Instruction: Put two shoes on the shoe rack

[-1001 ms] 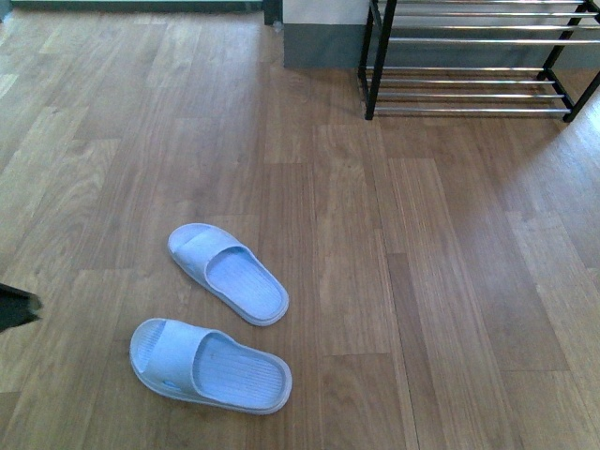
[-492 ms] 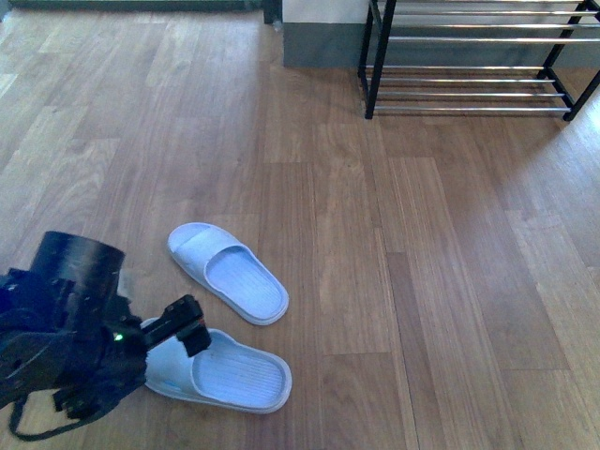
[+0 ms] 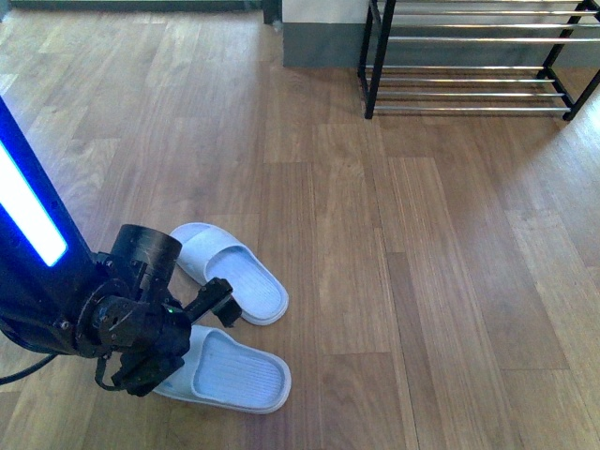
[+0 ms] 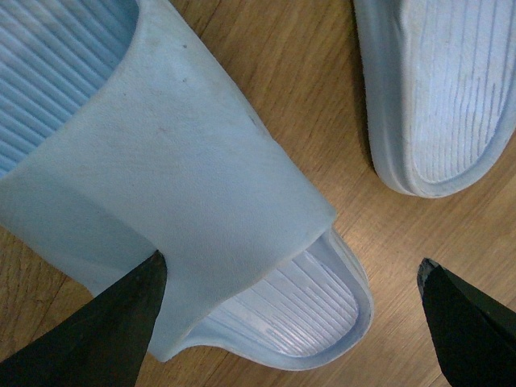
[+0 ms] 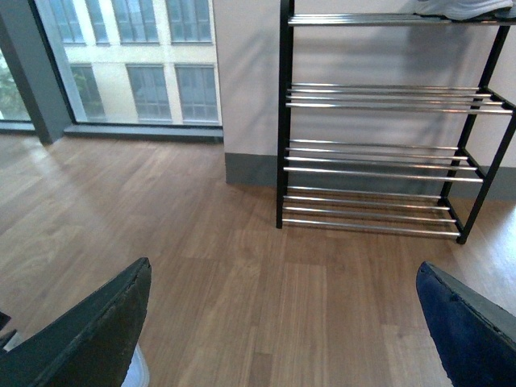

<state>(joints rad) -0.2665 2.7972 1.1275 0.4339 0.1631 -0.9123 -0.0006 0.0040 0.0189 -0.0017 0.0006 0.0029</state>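
Note:
The near pale blue slide should go on the shoe rack. I will grip it by its strap (image 4: 173, 201) with my left gripper next.
Two pale blue slides lie on the wood floor at the lower left of the front view, the far slide (image 3: 234, 272) and the near slide (image 3: 234, 373). My left gripper (image 3: 192, 330) hangs open low over the near slide's strap end. In the left wrist view its dark fingertips (image 4: 121, 322) straddle the near slide (image 4: 185, 185) at the toe opening, without touching it, and the far slide (image 4: 451, 89) lies beside. The shoe rack (image 3: 469, 94) stands at the far right against the wall. My right gripper (image 5: 284, 270) is open in the air, facing the shoe rack (image 5: 379, 153).
A pale shoe sole (image 5: 468, 6) shows on the rack's top shelf. The grey wall base (image 3: 319, 42) runs behind the rack, and tall windows (image 5: 137, 56) stand to its left. Bare floorboards (image 3: 394, 262) stretch between the slides and the rack.
My left arm has come in from the lower left edge and moved right over the near slide. Neither slide has moved.

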